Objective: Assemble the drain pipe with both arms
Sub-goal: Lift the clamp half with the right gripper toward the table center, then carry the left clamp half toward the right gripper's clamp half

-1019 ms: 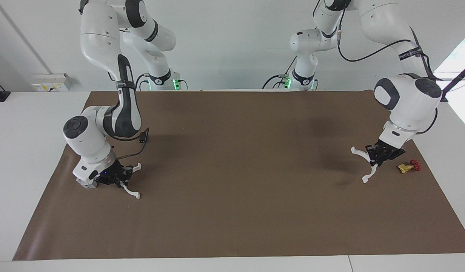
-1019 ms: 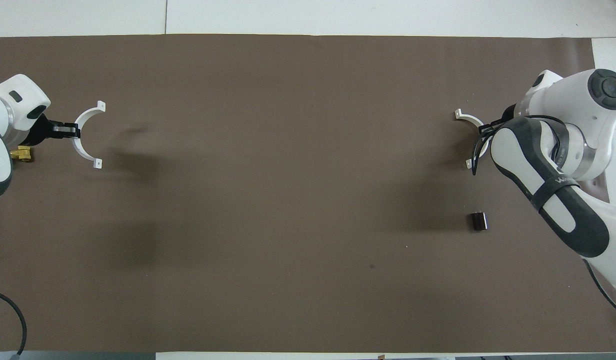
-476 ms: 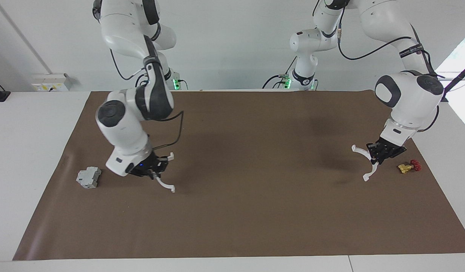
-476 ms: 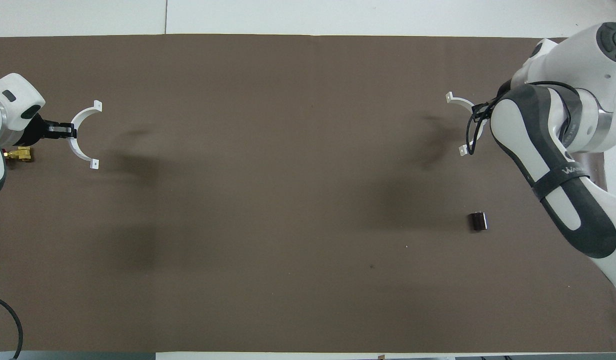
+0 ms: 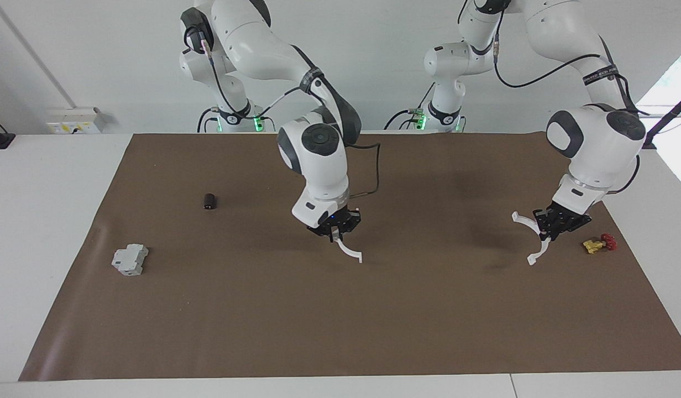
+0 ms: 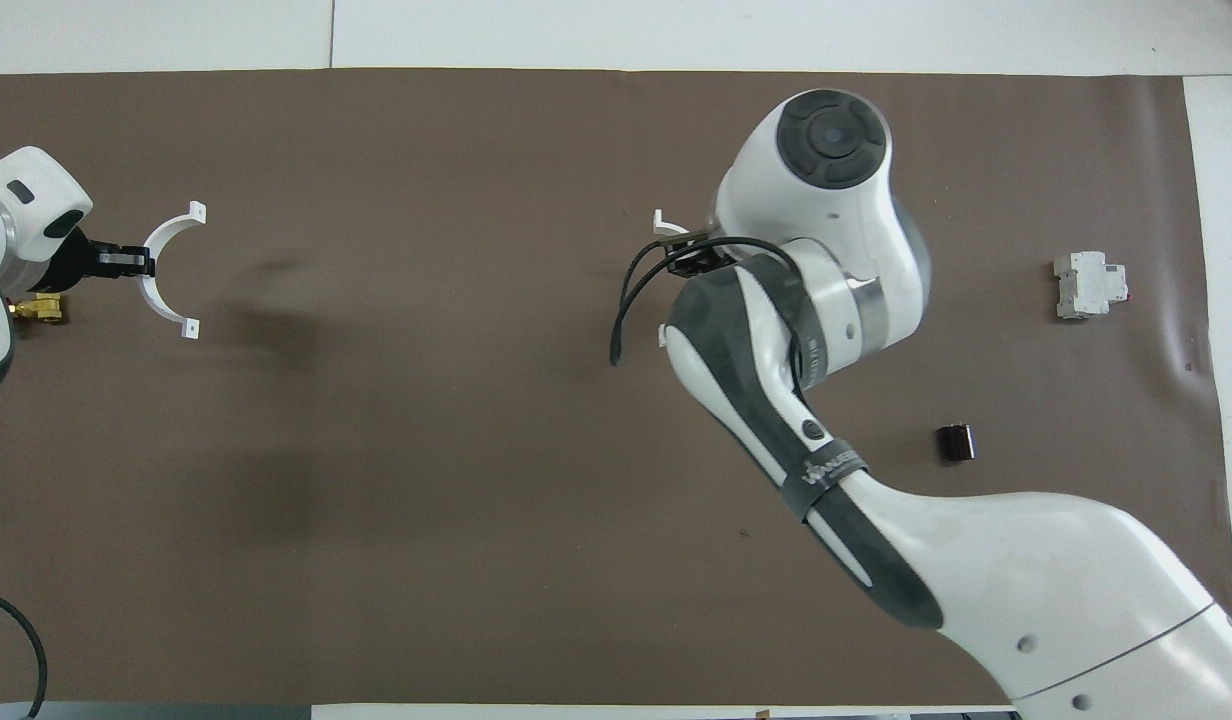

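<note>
The white arc is above the brown mat, so my right gripper needs to keep holding it and lower it about 7 cm first, before letting go.
The pipe clamp is in two separate white half-ring arcs, each held above the brown mat. My right gripper hangs over the middle of the mat, shut on one arc. In the overhead view the right gripper is mostly covered by its own arm, and only the tabbed ends of that arc show. My left gripper is over the left arm's end of the mat, shut on the middle of the other arc. The two arcs are far apart.
A small yellow-and-red valve lies on the mat beside the left gripper. A grey boxy block and a small black cylinder lie toward the right arm's end.
My right arm has swung from its own end of the mat to the middle, carrying its arc and uncovering the grey block. The left arm has barely moved.
</note>
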Available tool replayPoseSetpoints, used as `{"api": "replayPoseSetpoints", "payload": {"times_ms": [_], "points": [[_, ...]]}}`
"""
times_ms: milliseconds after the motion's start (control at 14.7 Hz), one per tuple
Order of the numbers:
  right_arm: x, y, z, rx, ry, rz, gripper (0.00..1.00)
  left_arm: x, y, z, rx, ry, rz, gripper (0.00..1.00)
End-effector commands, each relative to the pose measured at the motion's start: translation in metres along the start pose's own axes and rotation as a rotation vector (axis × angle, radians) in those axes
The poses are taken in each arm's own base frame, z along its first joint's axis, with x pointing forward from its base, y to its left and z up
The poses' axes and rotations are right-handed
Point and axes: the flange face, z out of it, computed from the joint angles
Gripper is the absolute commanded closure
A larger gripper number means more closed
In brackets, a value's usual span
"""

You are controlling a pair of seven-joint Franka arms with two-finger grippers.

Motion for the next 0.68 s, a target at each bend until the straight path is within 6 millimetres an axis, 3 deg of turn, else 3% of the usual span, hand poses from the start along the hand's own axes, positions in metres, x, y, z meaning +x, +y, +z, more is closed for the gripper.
{"api": "replayPoseSetpoints", "payload": {"times_ms": [0,136,612], "points": [[0.020,0.005,0.012,0.003,0.043,0.016,0.85,-0.001,0.033,-0.003,-0.003,-0.039,-0.009,1.00],[0.011,0.003,0.028,-0.057,0.038,-0.086,0.84,0.000,0.058,-0.003,0.048,-0.064,-0.006,1.00],[0.002,0.005,0.054,-0.069,0.016,-0.195,0.84,0.014,0.173,0.003,0.061,-0.051,-0.085,1.00]]}}
